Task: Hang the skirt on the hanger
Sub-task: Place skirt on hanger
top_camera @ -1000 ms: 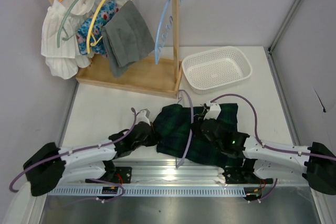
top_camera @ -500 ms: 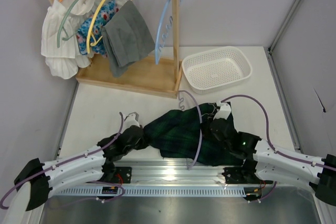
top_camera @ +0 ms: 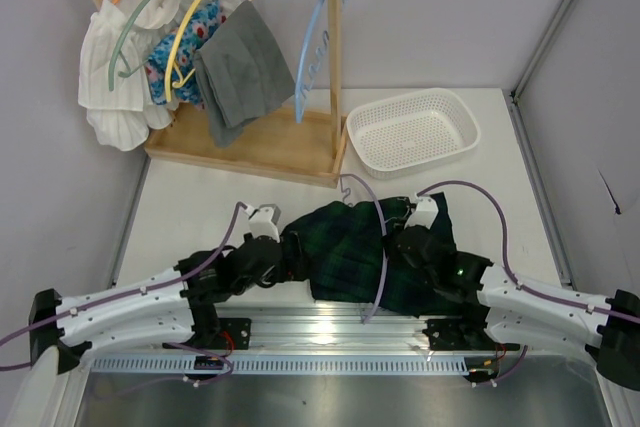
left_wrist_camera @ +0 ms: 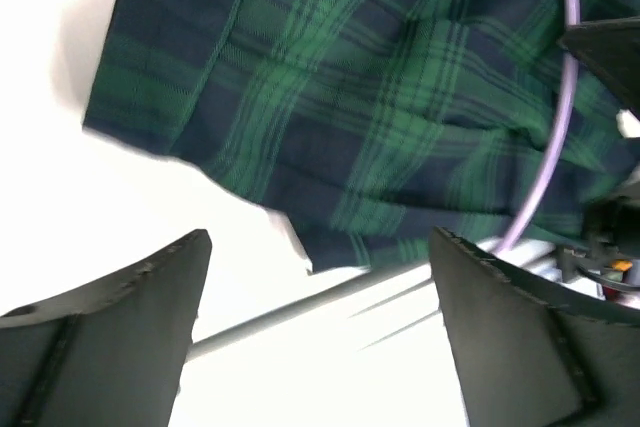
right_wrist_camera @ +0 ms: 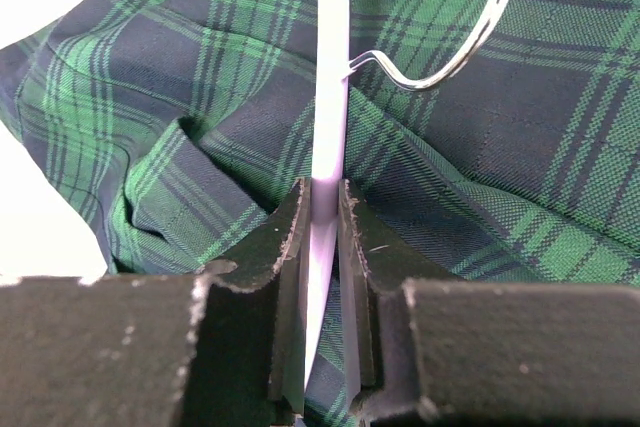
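The left gripper takes hold of the skirt by its loose near corner [top_camera: 319, 293] [left_wrist_camera: 322, 251] next, to place the skirt on the hanger.
The dark green plaid skirt [top_camera: 340, 247] lies crumpled on the table between my two arms. A lilac hanger [top_camera: 381, 247] with a metal hook [top_camera: 345, 183] runs across its right part. My right gripper [top_camera: 402, 239] is shut on the hanger's thin arm [right_wrist_camera: 328, 97], pinched between the fingers [right_wrist_camera: 320, 209] above the plaid cloth [right_wrist_camera: 180, 97]. My left gripper [top_camera: 292, 253] stands wide open at the skirt's left edge. In the left wrist view the skirt [left_wrist_camera: 350, 97] lies beyond the open gripper [left_wrist_camera: 320, 239], with only bare table between the pads.
A wooden rack [top_camera: 240, 142] at the back left carries several hangers with clothes and one bare blue hanger [top_camera: 312, 47]. A white basket [top_camera: 412, 129] sits at the back right. A metal rail [top_camera: 340, 327] runs along the near table edge.
My left gripper has opened and let go of the skirt's left corner, which it had pulled leftward. The skirt has drawn back right. The right gripper keeps its hold on the hanger.
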Controlling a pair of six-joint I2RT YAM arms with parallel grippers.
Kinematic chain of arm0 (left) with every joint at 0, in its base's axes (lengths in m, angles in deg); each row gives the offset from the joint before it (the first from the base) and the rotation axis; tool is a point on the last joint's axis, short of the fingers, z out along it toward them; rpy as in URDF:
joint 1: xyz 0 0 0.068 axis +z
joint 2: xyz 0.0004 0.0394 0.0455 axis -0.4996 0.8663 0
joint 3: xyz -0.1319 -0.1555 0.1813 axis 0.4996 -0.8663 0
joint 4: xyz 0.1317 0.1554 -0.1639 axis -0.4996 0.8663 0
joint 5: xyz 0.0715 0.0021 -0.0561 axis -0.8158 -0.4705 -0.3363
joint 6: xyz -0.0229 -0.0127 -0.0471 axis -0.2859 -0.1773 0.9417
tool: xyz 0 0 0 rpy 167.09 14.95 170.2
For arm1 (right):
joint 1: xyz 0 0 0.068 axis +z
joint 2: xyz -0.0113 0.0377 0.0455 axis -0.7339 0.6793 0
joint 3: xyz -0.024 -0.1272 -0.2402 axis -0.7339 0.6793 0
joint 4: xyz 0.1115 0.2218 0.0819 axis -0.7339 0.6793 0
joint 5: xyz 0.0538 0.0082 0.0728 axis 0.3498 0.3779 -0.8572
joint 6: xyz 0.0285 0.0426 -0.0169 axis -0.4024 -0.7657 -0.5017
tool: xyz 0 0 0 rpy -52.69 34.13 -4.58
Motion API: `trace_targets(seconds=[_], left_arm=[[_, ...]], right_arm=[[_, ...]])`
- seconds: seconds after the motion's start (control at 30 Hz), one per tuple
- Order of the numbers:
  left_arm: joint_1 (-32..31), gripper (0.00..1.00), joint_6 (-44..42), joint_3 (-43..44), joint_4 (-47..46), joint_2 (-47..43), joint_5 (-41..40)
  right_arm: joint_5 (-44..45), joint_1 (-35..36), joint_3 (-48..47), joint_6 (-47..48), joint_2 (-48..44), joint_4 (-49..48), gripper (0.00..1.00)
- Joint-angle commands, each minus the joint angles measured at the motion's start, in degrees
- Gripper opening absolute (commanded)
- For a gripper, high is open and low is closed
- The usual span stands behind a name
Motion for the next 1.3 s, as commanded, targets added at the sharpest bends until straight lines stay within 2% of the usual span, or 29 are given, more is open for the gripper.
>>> trace_targets(seconds=[0.0, 0.1, 0.2, 0.37, 0.5, 0.77, 0.9, 1.03, 1.07, 1.17, 1.2, 1.27], left_arm=[[-3.29, 0.97, 9.31, 3.04, 10.87, -3.32, -2.79], [-7.95, 0.99, 18.10, 0.85, 7.20, -4.73, -2.78], [-12.08, 0.99, 26.36, -2.05, -0.98, -3.43, -5.15], [-18.76, 1.00, 41.85, -2.15, -5.38, 7.01, -13.85], [-20.35, 0.99, 53.78, -0.05, -8.64, 16.25, -16.49], [-21.67, 0.99, 63.49, 0.57, -16.89, 25.58, -16.23], [-22.55, 1.00, 69.98, 3.48, -15.85, 32.94, -18.60], [-22.55, 0.99, 74.74, -0.03, -23.05, 36.65, -20.62], [-22.55, 0.98, 74.83, 0.05, -23.49, 37.09, -21.50], [-22.64, 0.86, 73.35, 1.54, -22.97, 38.59, -23.60], [-22.55, 0.74, 73.86, 1.89, -21.40, 38.85, -24.22], [-22.55, 0.58, 75.00, 1.63, -20.77, 38.94, -25.80]], right_arm=[[2.89, -0.43, -2.25, 0.32, 1.46, -2.50, 0.00], [2.98, -0.52, -2.43, 0.05, 2.16, -2.58, 0.00], [2.81, -0.52, -2.26, -0.56, 2.69, -3.37, 0.00], [2.63, -0.52, -1.82, -0.65, 2.78, -4.60, 0.00], [2.28, -0.52, -2.61, 0.93, 2.69, -4.78, 0.00], [-0.62, -0.52, -2.79, 2.69, 2.52, -6.36, 0.00], [-1.41, -0.52, -2.87, 3.31, 1.64, -6.72, 0.00], [-2.38, -0.52, -3.13, 4.97, -0.29, -7.07, 0.00], [-2.90, -0.52, -3.22, 5.32, -0.64, -7.07, 0.00], [-3.34, -0.61, -3.93, 6.12, -0.91, -6.19, 0.00], [-3.35, -0.61, -4.01, 6.21, -0.91, -6.02, 0.00], [-3.70, -0.61, -4.19, 6.29, -1.00, -5.66, 0.00]])
